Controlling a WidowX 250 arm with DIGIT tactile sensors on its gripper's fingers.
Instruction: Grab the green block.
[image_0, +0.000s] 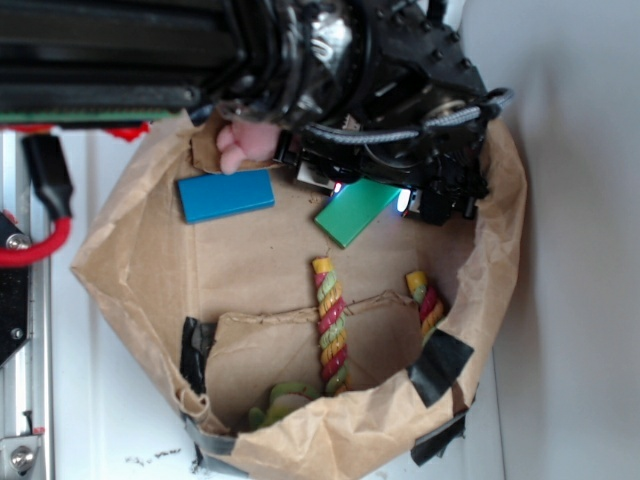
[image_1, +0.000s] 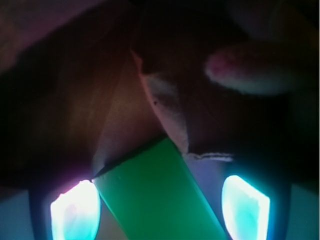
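My glowing fingers are beside both long sides of the green block, so it is now time to close my gripper on it.
The green block is a flat green slab lying at an angle on the brown paper floor of the bag, at the back right. My gripper hangs right over its far end. In the wrist view the green block runs diagonally between the two glowing fingertips, and my gripper is open around it. The left fingertip is at the block's corner, while a gap shows between the block and the right fingertip. The near end of the block is cut off by the frame's lower edge.
A blue block lies left of the green one. A pink soft toy sits at the back. A green-yellow-red rope lies in front, with another piece at the right. The brown paper bag wall rings everything.
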